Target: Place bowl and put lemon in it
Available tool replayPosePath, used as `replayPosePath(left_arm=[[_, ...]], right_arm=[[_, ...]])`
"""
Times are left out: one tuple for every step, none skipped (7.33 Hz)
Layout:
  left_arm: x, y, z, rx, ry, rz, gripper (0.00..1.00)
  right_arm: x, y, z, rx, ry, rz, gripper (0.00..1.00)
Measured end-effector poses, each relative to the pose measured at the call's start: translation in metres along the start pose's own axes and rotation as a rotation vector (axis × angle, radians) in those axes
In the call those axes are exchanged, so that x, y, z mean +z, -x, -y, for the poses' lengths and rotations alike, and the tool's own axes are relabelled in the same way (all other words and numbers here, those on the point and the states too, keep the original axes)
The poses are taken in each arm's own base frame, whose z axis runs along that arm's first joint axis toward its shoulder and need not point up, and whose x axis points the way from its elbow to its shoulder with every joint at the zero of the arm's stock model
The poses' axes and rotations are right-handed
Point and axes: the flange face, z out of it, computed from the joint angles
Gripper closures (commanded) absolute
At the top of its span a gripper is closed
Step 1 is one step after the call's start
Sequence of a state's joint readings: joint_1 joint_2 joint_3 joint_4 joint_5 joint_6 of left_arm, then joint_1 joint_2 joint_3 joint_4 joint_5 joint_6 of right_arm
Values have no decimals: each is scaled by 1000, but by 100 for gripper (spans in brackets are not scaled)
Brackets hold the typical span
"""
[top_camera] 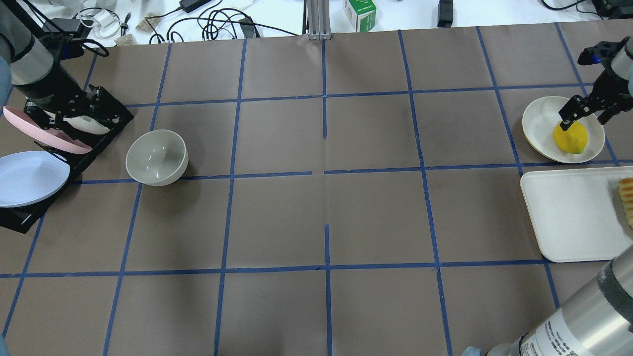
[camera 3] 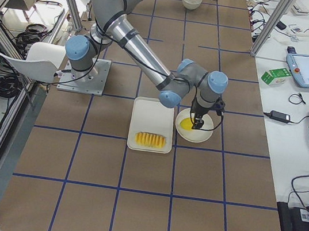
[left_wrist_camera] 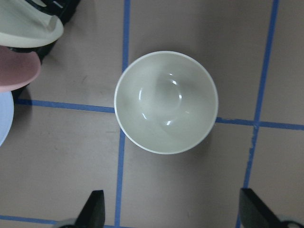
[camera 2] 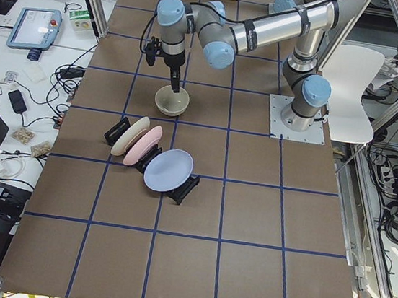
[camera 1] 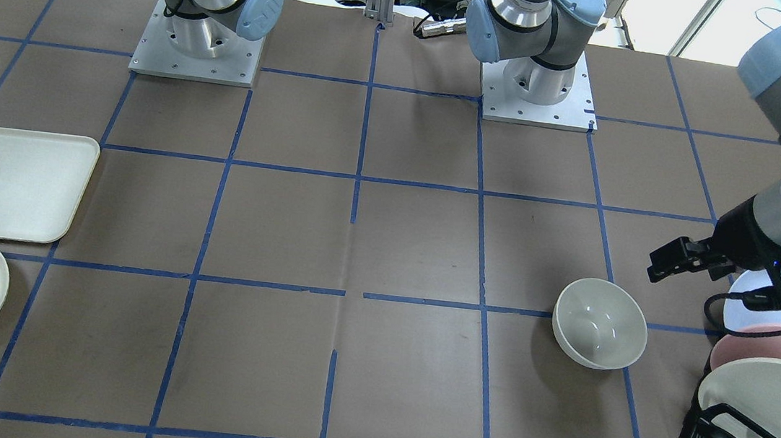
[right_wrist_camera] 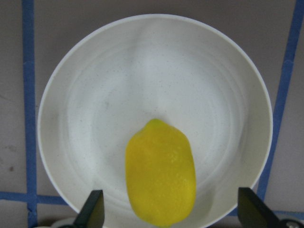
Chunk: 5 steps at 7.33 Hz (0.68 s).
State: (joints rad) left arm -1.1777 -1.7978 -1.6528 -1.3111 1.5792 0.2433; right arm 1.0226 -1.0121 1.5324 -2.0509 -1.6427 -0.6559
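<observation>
The lemon (right_wrist_camera: pixel 160 173) narrows to a sloping tip (right_wrist_camera: pixel 155 125), so I next need to grab the lemon with my right gripper across its two long sides.
The off-white bowl (top_camera: pixel 157 157) stands upright and empty on the table, and it also shows in the front view (camera 1: pixel 598 333) and the left wrist view (left_wrist_camera: pixel 166 102). My left gripper (camera 1: pixel 665 261) is open and empty, raised beside the bowl without touching it; its fingertips (left_wrist_camera: pixel 95 211) show at the bottom edge of the left wrist view. The yellow lemon (top_camera: pixel 570 137) lies on a shallow cream plate (top_camera: pixel 541 116). My right gripper (top_camera: pixel 586 116) is open just over the lemon (right_wrist_camera: pixel 160 173), one finger on each side, not closed on it.
A black rack (top_camera: pixel 106 116) with upright cream, pink and pale blue plates (top_camera: pixel 29 175) stands just left of the bowl. A white tray (top_camera: pixel 568 217) with sliced yellow-orange food (top_camera: pixel 627 198) lies next to the lemon's plate.
</observation>
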Motion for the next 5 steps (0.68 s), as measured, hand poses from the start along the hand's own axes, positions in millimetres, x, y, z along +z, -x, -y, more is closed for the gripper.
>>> replayPosePath(left_arm=[[34,11,5,-4,-25,6,0],[63,16,10,-2,-38,9,0],[84,18,12,-3,-28,7,0],[101,19,15,-5,-10,1,0],[115,19,17,-7,8,-5,9]], right_arm=[[19,2,-2,-3,8,4,70],[29,4,-6,-5,19,6,98],[32,6,-8,-8,26,9,100],[30,6,-9,-11,27,10,100],[21,6,-10,-16,24,10,100]])
